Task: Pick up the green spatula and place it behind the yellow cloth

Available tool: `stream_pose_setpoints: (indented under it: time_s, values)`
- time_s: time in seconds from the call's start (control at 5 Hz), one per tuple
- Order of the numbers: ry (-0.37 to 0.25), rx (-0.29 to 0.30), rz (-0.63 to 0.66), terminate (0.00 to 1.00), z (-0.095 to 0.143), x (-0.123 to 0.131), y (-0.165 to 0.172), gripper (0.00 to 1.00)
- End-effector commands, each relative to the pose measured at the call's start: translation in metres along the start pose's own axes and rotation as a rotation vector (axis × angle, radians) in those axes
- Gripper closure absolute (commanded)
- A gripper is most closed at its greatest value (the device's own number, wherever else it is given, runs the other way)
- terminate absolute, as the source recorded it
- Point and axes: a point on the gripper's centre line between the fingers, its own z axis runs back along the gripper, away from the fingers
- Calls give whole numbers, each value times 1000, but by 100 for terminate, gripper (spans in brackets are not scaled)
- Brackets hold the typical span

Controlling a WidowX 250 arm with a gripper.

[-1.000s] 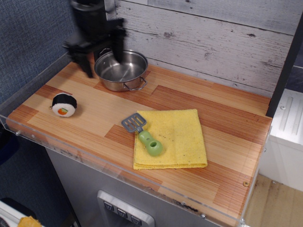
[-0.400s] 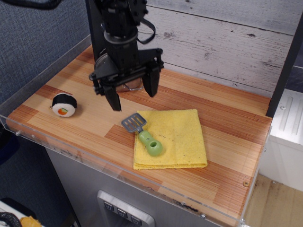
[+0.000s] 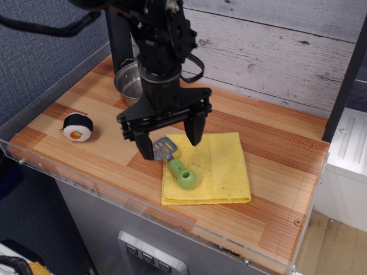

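I should next grab the green spatula by its light-green handle (image 3: 182, 174), so that my gripper can put it down behind the yellow cloth (image 3: 215, 166).
The green spatula (image 3: 179, 168) lies on the front left part of the yellow cloth (image 3: 215, 166), its grey slotted blade over the cloth's left edge and its light-green handle pointing to the front right. My gripper (image 3: 169, 146) is open and empty, held just above the blade, with one finger (image 3: 143, 148) to the left of the blade and the other finger (image 3: 195, 133) over the cloth behind it.
A steel pot (image 3: 127, 83) stands at the back left, partly hidden by my arm. A sushi roll toy (image 3: 78, 126) lies near the left front. A clear raised rim (image 3: 114, 192) runs along the counter's front and right edges. A wood plank wall is behind.
My arm has moved from the back left by the pot forward and right, and now hangs over the spatula's blade. The spatula and cloth have not moved.
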Motion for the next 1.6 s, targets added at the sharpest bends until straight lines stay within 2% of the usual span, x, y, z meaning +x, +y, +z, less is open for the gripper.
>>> stream_pose_setpoints:
  time_s: [0.0, 0.8, 1.0, 1.4]
  values:
    - [0, -8, -63, 0, -10, -25, 3, 0]
    - [21, 19, -70, 0, -29, -23, -12, 0]
    - [6, 37, -71, 0, -29, -23, -11, 100]
    - [6, 34, -82, 0, -29, -26, -11, 100]
